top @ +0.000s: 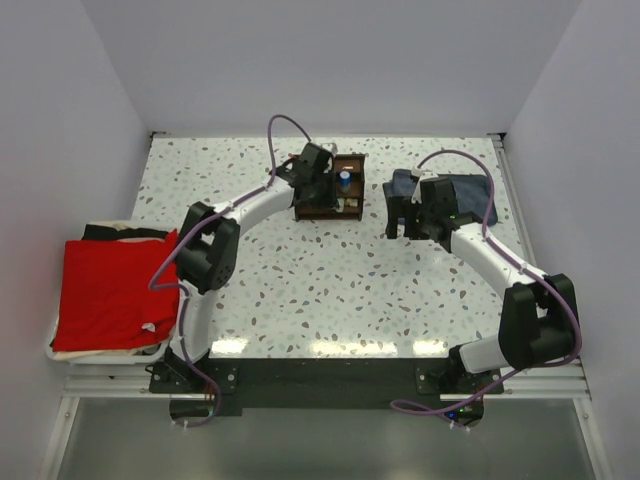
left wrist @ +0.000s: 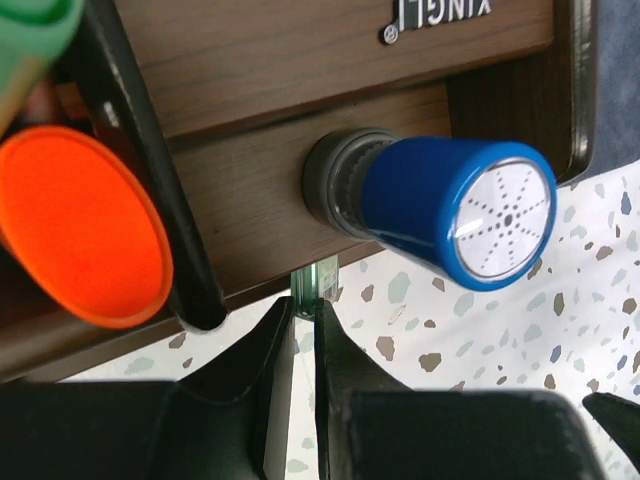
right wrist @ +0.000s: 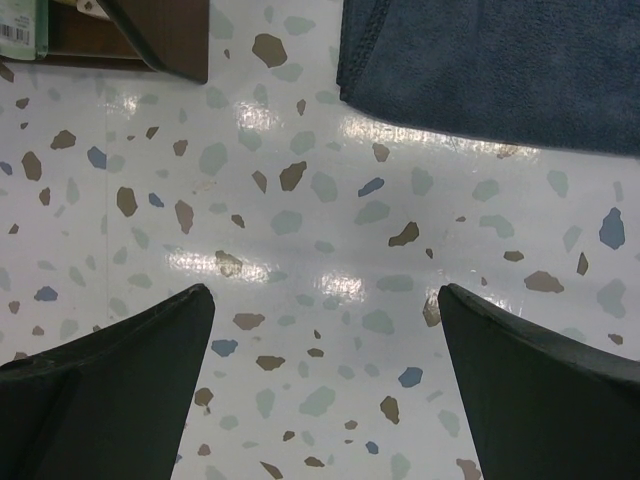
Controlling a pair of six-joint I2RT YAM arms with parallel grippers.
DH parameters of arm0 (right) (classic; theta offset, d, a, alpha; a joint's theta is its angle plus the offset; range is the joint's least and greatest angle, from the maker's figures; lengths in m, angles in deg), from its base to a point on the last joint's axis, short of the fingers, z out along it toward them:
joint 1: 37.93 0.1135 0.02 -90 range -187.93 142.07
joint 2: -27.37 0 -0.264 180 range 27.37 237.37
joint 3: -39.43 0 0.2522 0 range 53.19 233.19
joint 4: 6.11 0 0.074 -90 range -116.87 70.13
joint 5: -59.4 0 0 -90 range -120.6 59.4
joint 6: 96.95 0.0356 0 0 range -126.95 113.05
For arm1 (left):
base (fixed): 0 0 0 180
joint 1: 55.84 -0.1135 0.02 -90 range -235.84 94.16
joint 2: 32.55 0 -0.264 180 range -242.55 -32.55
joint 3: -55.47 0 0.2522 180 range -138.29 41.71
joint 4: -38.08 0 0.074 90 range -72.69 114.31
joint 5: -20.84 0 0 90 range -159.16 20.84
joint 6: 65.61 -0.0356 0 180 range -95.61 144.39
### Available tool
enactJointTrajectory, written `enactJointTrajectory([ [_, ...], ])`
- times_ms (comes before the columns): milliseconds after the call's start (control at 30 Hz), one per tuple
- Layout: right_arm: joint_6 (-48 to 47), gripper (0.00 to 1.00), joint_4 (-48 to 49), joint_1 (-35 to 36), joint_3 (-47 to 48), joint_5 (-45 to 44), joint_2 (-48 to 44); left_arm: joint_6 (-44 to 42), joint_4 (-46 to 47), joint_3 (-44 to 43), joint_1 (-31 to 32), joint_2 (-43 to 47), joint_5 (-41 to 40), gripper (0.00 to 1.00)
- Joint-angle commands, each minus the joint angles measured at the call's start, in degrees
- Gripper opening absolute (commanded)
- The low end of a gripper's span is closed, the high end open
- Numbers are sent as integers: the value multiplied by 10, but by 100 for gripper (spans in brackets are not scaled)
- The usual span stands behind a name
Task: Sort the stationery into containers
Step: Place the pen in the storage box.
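Note:
The pale green tube would stay in at the lower edge of the organizer (top: 352, 162), so my left gripper should open now.
The dark brown wooden organizer (top: 352, 162) stands at the far middle of the table. My left gripper (top: 316, 183) hangs over it. In the left wrist view its fingers (left wrist: 305, 305) are pinched on a thin pale green tube (left wrist: 320, 275) at the organizer's (left wrist: 300, 60) lower edge. A blue cylinder (left wrist: 450, 210), an orange highlighter end (left wrist: 80, 240) and a green item (left wrist: 30, 40) stand in its compartments. My right gripper (top: 397, 222) (right wrist: 325, 300) is open and empty over bare table, right of the organizer's corner (right wrist: 170, 40).
A folded blue-grey cloth (top: 455, 190) (right wrist: 500, 70) lies just beyond the right gripper. A red cloth (top: 110, 290) lies on a tray at the left table edge. White walls close in the far and side edges.

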Motion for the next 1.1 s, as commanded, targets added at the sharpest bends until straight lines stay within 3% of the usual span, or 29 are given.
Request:
enactJointTrajectory([
  [0,11,99,20,-3,-3,-1,-8,-15,34,-35,1,-5,-8,0],
  [133,12,99,21,-5,-1,-1,-4,-15,36,-36,2,-9,-9,3],
  [433,13,99,25,-4,-1,0,4,-22,46,-30,1,-11,7,39],
  [867,9,99,16,-5,7,-1,1,-39,11,12,-1,61,14,42],
  [1067,-13,99,2,-6,10,5,-1,-72,-42,125,-26,168,81,50],
])
